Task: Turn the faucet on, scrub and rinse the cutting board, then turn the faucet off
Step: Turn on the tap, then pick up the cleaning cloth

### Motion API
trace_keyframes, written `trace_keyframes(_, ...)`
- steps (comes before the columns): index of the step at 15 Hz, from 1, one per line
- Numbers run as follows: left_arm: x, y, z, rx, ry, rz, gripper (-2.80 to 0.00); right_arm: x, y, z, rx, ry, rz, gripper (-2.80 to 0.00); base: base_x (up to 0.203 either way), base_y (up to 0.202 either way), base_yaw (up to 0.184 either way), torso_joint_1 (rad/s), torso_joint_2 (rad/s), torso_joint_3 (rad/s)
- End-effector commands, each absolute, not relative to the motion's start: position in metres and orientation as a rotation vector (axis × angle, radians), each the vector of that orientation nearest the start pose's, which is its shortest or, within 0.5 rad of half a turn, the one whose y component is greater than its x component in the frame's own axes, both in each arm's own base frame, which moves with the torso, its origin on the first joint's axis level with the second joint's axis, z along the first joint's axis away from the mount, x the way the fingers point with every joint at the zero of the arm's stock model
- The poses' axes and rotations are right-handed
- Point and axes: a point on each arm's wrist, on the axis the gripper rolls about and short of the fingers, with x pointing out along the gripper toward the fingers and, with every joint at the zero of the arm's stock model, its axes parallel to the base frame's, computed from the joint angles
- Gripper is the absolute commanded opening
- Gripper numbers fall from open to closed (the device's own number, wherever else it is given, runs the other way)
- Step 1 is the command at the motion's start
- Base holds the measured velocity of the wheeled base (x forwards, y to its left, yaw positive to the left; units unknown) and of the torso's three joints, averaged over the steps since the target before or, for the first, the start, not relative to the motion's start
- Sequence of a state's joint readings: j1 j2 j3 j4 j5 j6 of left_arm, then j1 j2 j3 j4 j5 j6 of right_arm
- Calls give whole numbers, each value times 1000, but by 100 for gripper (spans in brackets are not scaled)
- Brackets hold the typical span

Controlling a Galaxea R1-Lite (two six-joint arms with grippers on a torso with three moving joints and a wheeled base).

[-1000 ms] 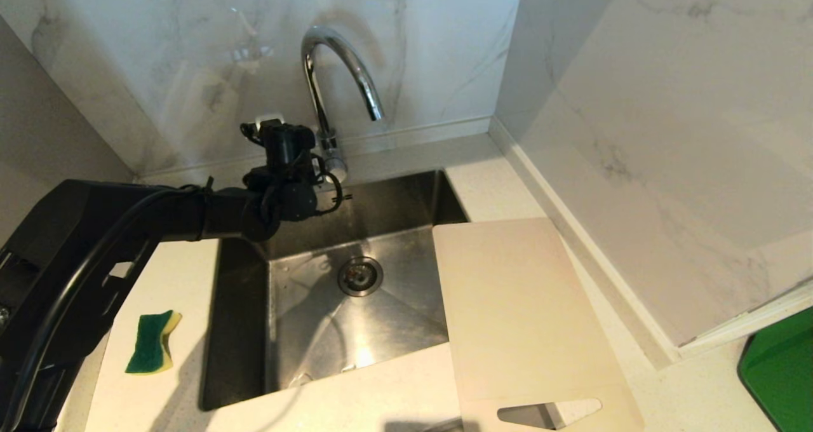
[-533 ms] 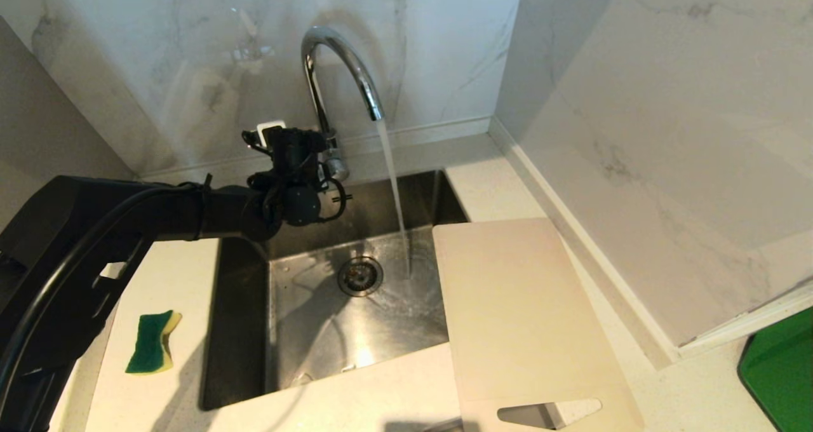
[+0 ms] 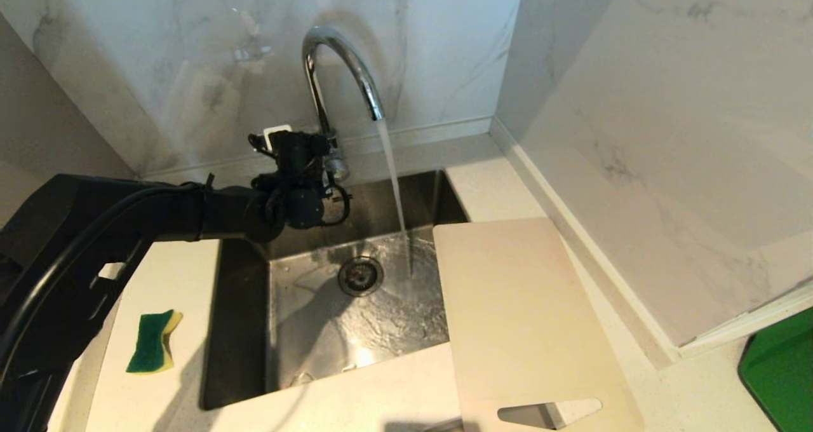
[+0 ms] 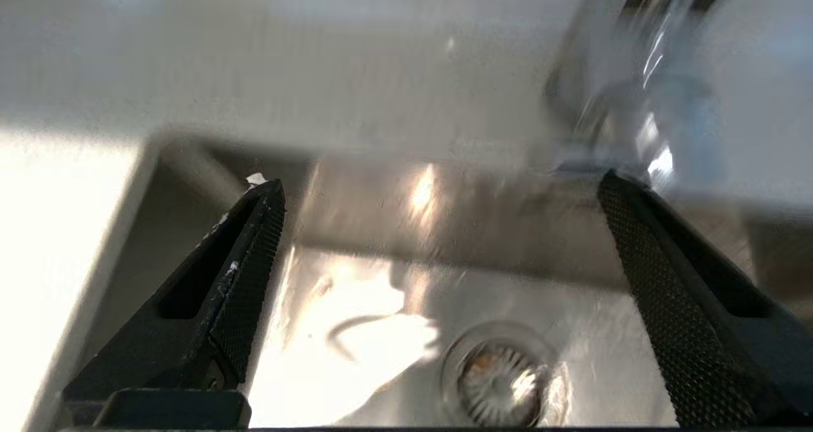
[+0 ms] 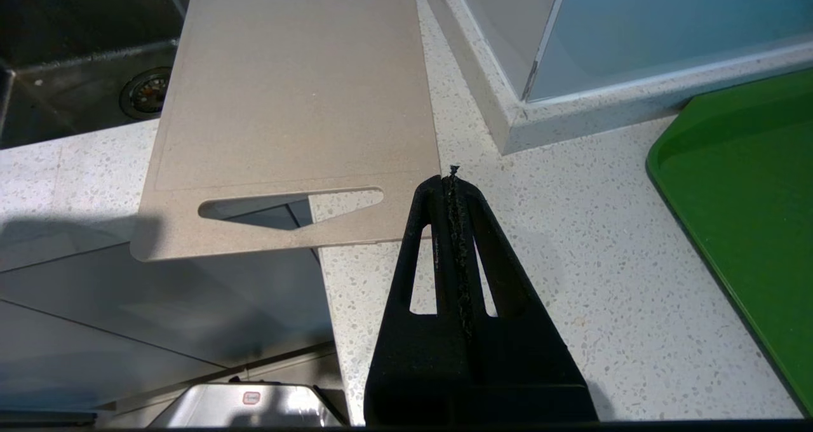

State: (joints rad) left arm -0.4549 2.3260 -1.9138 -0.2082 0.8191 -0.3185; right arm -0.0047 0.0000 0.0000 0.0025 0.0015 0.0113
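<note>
The left gripper grabs the green and yellow sponge by its narrow middle (image 3: 153, 344) next, to scrub the cutting board (image 3: 521, 305).
Water runs from the spout of the chrome faucet (image 3: 336, 57) into the steel sink (image 3: 241, 330). My left gripper (image 3: 327, 165) is at the faucet's base, above the back of the sink. It is open and holds nothing. In the left wrist view its fingers (image 4: 254, 248) stand wide apart, with the faucet (image 4: 635, 101) blurred beside the far finger. The beige cutting board (image 3: 521, 305) lies flat on the counter, overlapping the sink's right edge, with its handle cutout nearest me. My right gripper (image 5: 451, 178) is shut and empty, over the counter by the board's (image 5: 298, 89) handle corner.
A green and yellow sponge (image 3: 151, 342) lies on the counter left of the sink. The drain (image 3: 360, 276) is wet. A green tray (image 3: 781, 368) sits at the far right. Marble walls close in behind and to the right.
Water has started flowing from the faucet and now spreads over the sink floor. My left gripper has shifted slightly right, towards the faucet's base.
</note>
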Motion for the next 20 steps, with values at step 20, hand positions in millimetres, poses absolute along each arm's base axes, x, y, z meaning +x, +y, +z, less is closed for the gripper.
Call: trace_keyframes(20, 307, -139, 345, -282, 93, 82, 0, -23, 0, 75, 12, 3, -3, -280, 0, 0, 0, 0, 0, 0)
